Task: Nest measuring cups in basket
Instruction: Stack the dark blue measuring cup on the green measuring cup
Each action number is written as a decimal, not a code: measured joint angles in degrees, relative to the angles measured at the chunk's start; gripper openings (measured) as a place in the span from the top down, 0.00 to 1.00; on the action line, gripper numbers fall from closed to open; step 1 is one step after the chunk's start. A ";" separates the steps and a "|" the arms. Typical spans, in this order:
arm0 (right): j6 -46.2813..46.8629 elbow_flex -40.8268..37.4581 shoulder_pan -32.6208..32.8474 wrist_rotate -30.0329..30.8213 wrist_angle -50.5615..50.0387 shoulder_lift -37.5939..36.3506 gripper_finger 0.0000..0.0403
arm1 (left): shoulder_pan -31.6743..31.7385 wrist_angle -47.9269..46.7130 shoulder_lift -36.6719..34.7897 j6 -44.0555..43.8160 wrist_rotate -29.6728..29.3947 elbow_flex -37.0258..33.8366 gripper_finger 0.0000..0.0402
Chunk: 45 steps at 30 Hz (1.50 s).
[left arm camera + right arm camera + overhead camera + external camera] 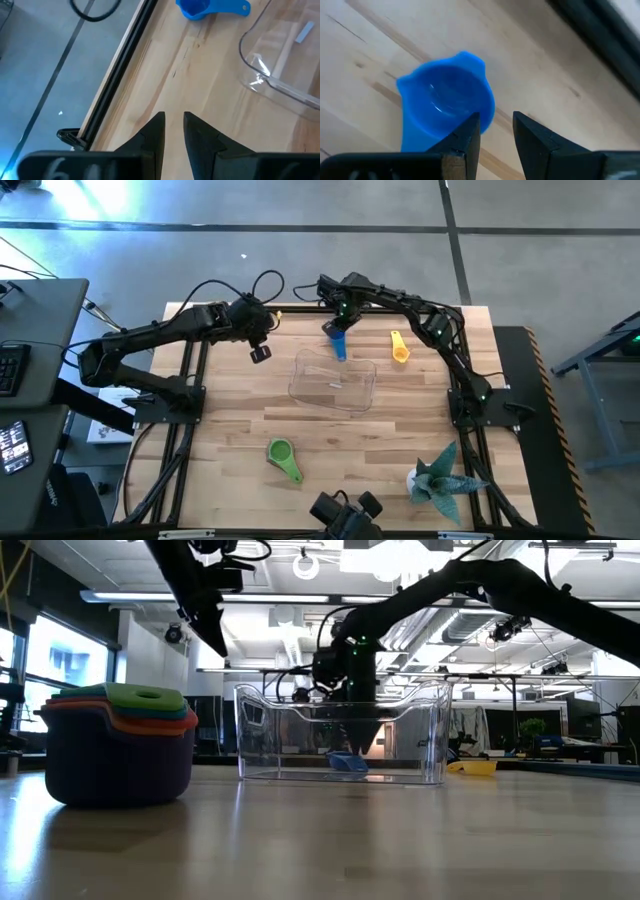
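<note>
Next, my right gripper takes hold of the blue measuring cup (445, 100) by its rim (490, 100), to nest it.
A blue measuring cup (445, 100) stands mouth up on the wood just beyond the far side of the clear basket (333, 382); through the basket it also shows in the low view (348, 762). My right gripper (496, 122) hovers low over it with its fingers a narrow gap apart, beside the cup's rim. A yellow cup (400, 348) lies right of the blue one. A nested stack of cups with green on top (120, 735) sits near the table's near edge (284, 458). My left gripper (174, 120) (260, 353), slightly open, waits raised left of the basket. My right gripper comes down from above at the blue cup's rim (482, 112), and one finger (465, 137) stands in front of that rim. Whether it touches the cup I cannot tell. The cup rests on the table.
A spiky teal potted plant (440, 478) stands at the near right corner. The black table frame (115, 75) runs along the far and side edges. Bare wood lies between the basket and the green-topped stack.
</note>
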 joint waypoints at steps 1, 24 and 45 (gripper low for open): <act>0.21 -0.33 0.00 0.02 -0.10 0.00 0.73 | 0.26 0.00 0.00 0.03 0.05 0.00 0.85; 0.91 -2.05 -0.02 0.53 5.56 0.03 0.98 | 3.87 -0.23 0.00 3.02 0.06 0.00 0.85; -1.95 9.53 6.20 3.35 -3.89 -5.04 1.00 | 3.87 -12.21 0.00 -2.24 0.05 -0.02 0.85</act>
